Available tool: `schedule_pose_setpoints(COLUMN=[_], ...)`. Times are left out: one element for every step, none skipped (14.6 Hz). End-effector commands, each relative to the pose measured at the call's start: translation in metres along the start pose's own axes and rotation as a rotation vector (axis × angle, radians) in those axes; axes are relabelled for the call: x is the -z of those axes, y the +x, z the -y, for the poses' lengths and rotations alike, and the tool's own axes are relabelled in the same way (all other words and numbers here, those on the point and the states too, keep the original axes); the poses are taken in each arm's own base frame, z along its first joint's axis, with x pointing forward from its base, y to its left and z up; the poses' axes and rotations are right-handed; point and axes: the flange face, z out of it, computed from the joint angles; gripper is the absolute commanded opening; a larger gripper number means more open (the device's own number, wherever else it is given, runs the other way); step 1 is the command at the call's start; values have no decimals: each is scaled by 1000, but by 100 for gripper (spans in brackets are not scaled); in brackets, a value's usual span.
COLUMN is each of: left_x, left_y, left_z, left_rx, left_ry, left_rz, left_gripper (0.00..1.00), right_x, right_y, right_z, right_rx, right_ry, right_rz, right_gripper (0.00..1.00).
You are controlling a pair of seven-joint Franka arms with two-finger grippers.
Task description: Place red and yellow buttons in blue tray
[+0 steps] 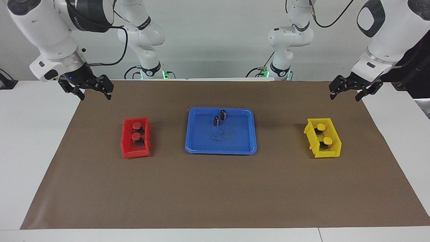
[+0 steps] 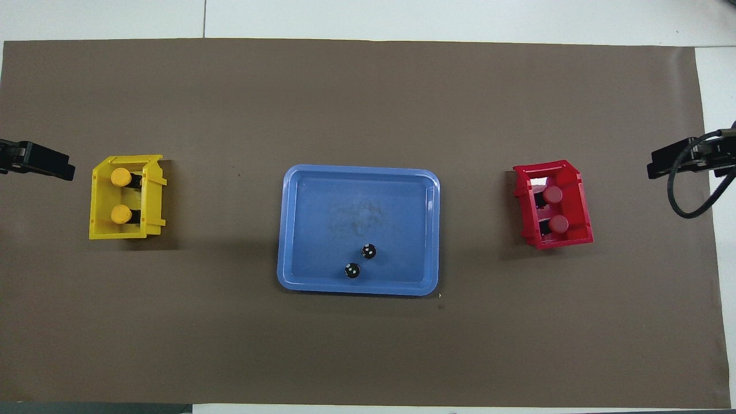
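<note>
The robot's right gripper should next grab the red button by its round red cap [image 2: 558,223]. Then it should place the red button in the blue tray.
Two red buttons [image 1: 136,125] [image 1: 136,136] sit in a small red bin [image 1: 126,141] toward the right arm's end of the table. Two yellow buttons [image 1: 320,127] [image 1: 327,140] sit in a small yellow bin [image 1: 332,153] toward the left arm's end. The blue tray [image 1: 231,139] lies between the bins. It holds no buttons. My right gripper [image 1: 96,97] is open and empty, raised over the mat's edge by the red bin. My left gripper [image 1: 344,98] is open and empty, raised over the mat's edge by the yellow bin.
Two small dark capless cylinders [image 1: 217,121] [image 1: 223,114] stand in the tray, near its rim nearest the robots. A brown mat [image 1: 215,188] covers the table. The overhead view shows the tray [image 2: 322,230], the red bin [image 2: 581,236] and the yellow bin [image 2: 103,230].
</note>
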Motion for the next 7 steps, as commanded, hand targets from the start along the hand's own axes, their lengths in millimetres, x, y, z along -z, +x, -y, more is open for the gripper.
schedule_pose_setpoints(left_x=[4, 4, 4, 4, 4, 4, 4], left_y=[-7, -7, -7, -7, -7, -7, -7], left_z=[2, 2, 2, 2, 2, 2, 2], left_rx=[-2, -2, -2, -2, -2, -2, -2], left_ry=[13, 13, 13, 13, 13, 13, 13], left_rz=[8, 8, 8, 8, 8, 8, 8], left_gripper=[100, 100, 100, 100, 100, 100, 100], right_x=[-1, -1, -2, -2, -2, -2, -2], right_y=[-2, -2, -2, -2, -2, -2, -2], right_z=[2, 2, 2, 2, 2, 2, 3], right_rx=[-17, -17, -18, -18, -18, -18, -17], right_ry=[15, 15, 15, 15, 16, 16, 15], right_rz=[-14, -13, -10, -8, -5, -7, -8], right_gripper=[100, 100, 100, 100, 100, 100, 100])
